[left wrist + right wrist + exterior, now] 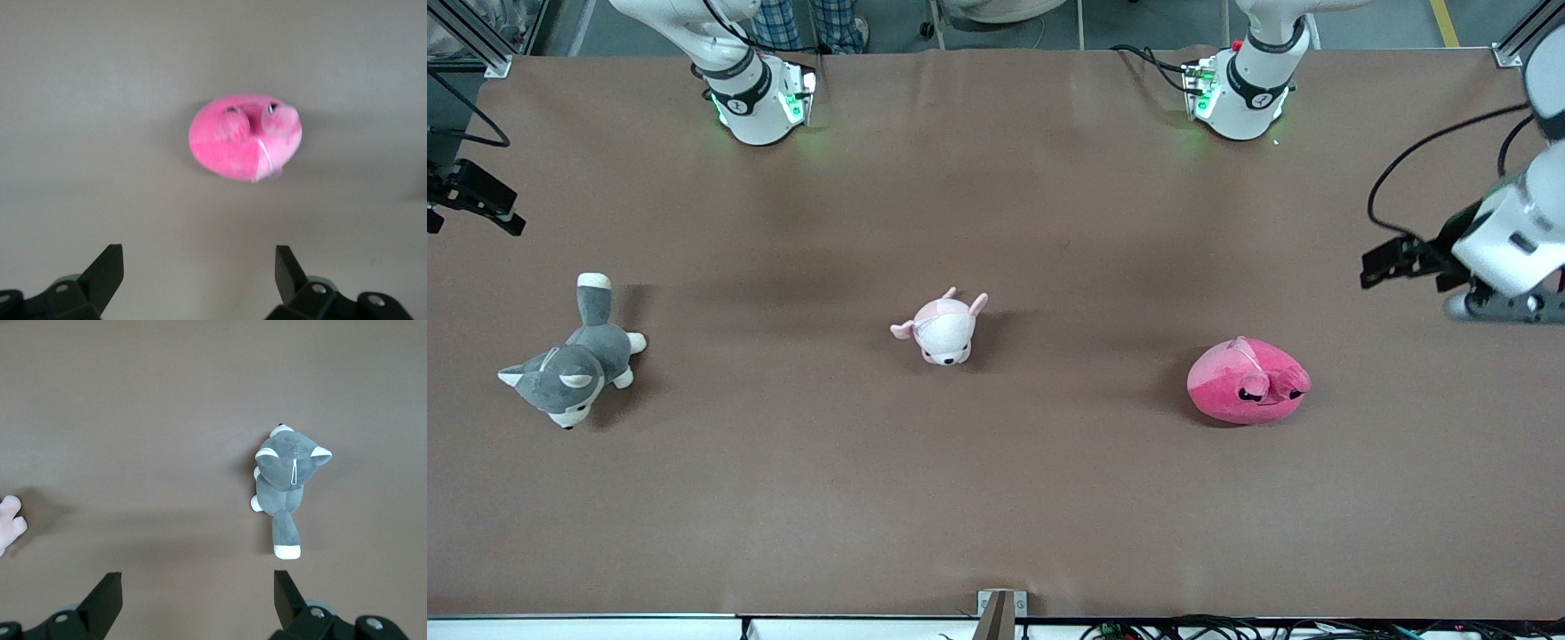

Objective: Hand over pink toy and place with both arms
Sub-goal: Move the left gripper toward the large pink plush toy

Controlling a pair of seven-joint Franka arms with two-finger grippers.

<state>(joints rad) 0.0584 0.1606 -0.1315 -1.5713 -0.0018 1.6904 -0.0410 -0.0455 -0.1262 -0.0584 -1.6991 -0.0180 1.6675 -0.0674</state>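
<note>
My left gripper grabs the pink toy [1249, 382] by an ear above its eye next, to hand it to my right gripper.
The pink toy [1249, 382] is a round hot-pink plush with dark eyes. It lies on the brown table toward the left arm's end, and also shows in the left wrist view [240, 143]. My left gripper [1378, 265] hangs in the air over the table's edge at that end, apart from the toy; in its wrist view it [199, 267] is open and empty. My right gripper [503, 218] hangs over the table's edge at the right arm's end, open and empty [197, 590], over bare table near the grey dog.
A grey-and-white plush dog [574, 364] lies toward the right arm's end and shows in the right wrist view [288, 480]. A small pale pink-and-white plush [944, 329] lies mid-table, with its edge in the right wrist view [8, 523]. The arm bases [760, 98] stand at the table's back edge.
</note>
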